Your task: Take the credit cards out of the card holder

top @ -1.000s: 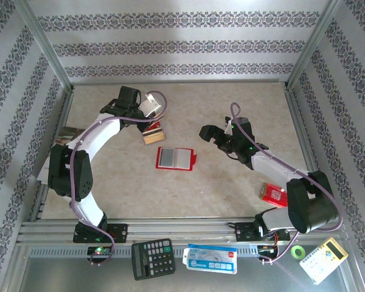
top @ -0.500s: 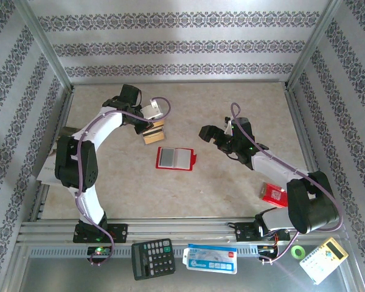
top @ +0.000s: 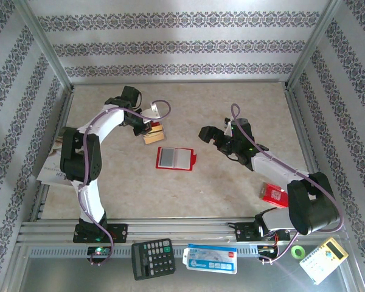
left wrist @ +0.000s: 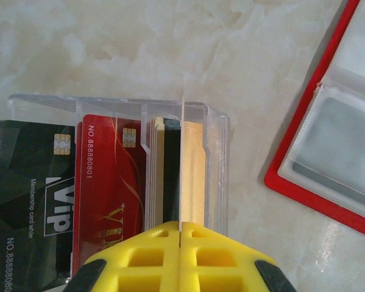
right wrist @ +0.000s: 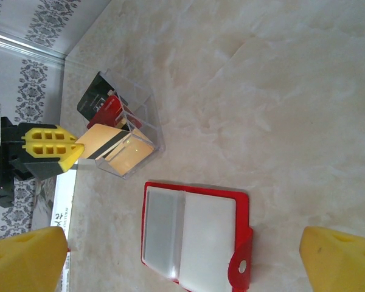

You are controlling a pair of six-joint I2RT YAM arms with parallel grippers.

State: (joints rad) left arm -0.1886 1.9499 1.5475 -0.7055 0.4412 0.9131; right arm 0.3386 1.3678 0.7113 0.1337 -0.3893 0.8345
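Note:
My left gripper holds the tan credit card [right wrist: 112, 143] edge-on over the box's end section. It needs to open, because the tan credit card would end up inside there.
The red card holder [top: 176, 158] lies open and flat on the table, its pale pockets facing up [right wrist: 194, 234]. Left of it stands a clear plastic box [left wrist: 218, 170] holding a black card [left wrist: 24, 182], a red card [left wrist: 109, 182] and more on edge. My left gripper [left wrist: 180, 228] is shut on a tan credit card [right wrist: 112, 143] with a dark stripe, held upright inside that box [top: 153, 134]. My right gripper [right wrist: 182, 258] hovers open above the holder, to its right in the top view [top: 210, 135], with nothing between its fingers.
A small red box [top: 274, 193] sits by the right arm. On the front rail lie a calculator [top: 153, 258], a blue-and-white packet [top: 210, 258], a green tape roll [top: 298, 251] and a yellow-white device [top: 323, 260]. Paper [top: 52, 161] lies at the left wall.
My left arm has swung its elbow rightward and brought the gripper down with the tan card into the clear box. The right arm and the card holder have not moved.

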